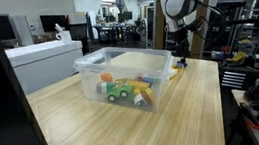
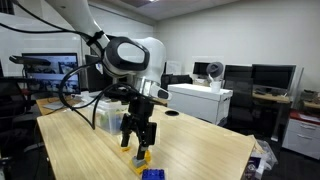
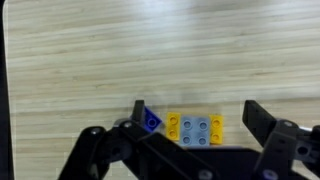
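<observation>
The yellow block is between the robot's open fingers, but it is below them in an exterior view, so the gripper isn't ready to close yet and should come down first, then close on the block.
My gripper (image 3: 198, 118) hangs open above the wooden table, with its two black fingers on either side of a small toy block. That block (image 3: 194, 127) is yellow with a grey-blue studded middle and lies flat on the wood. A small blue piece (image 3: 151, 120) lies just to its left, beside one finger (image 3: 139, 109). Nothing is held. In an exterior view the gripper (image 2: 139, 142) stands low over the yellow block (image 2: 143, 156), near the table's front corner. A blue piece (image 2: 152, 174) lies closer to the edge.
A clear plastic bin (image 1: 125, 75) holding several colourful toys stands mid-table; it shows behind the arm as the bin (image 2: 108, 112). The table edge (image 2: 200, 170) runs close to the gripper. Desks, monitors and a white cabinet (image 1: 42, 62) surround the table.
</observation>
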